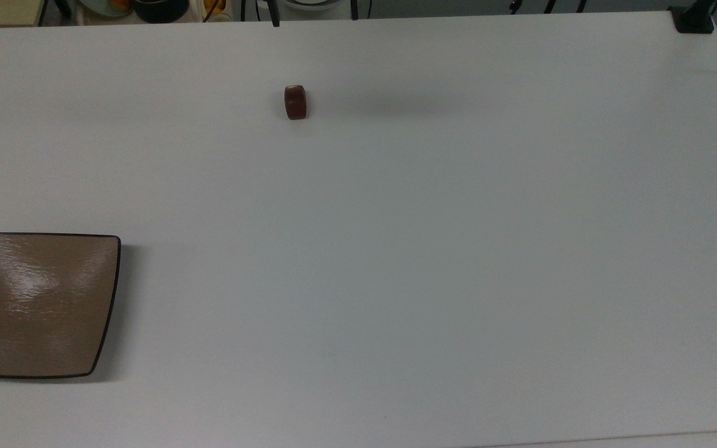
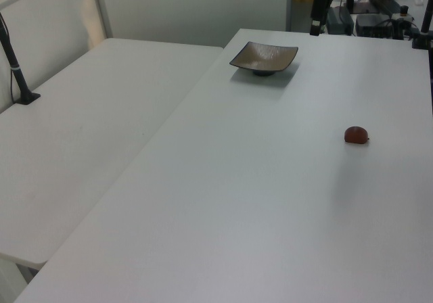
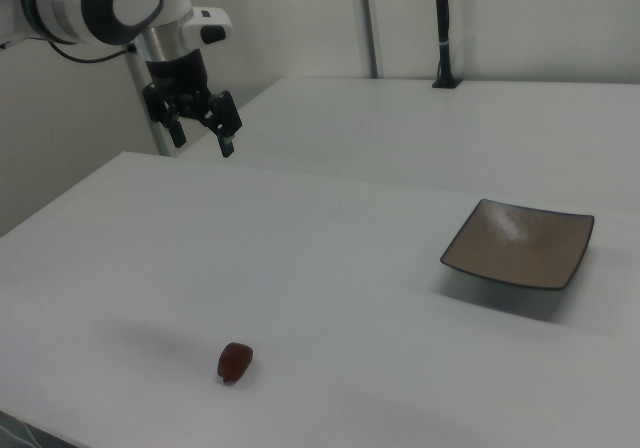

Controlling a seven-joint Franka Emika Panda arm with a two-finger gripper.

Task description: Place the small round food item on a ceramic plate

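Observation:
I will grab the reddish-brown lump by its rounded body (image 2: 356,135) with my gripper next, and then I will put the lump on the ceramic plate (image 2: 264,57).
The small round food item (image 1: 295,102) is a dark reddish-brown lump lying alone on the white table (image 1: 396,249), also seen in the left view (image 2: 356,135) and the right view (image 3: 235,362). The square tan-brown ceramic plate (image 1: 38,305) with a dark rim sits at the top view's left edge, bare (image 2: 264,57) (image 3: 518,243). My gripper (image 3: 203,140) hangs open and holds nothing, high above the table's far side, well apart from the food item. Its two dark fingertips (image 1: 275,20) poke in at the top view's top edge.
A black clamp base (image 1: 693,18) stands at the table's top-right corner in the top view. A second white table (image 2: 81,134) adjoins it, with a black pole (image 2: 17,66) on it. Bowls and clutter (image 1: 159,7) lie beyond the far edge.

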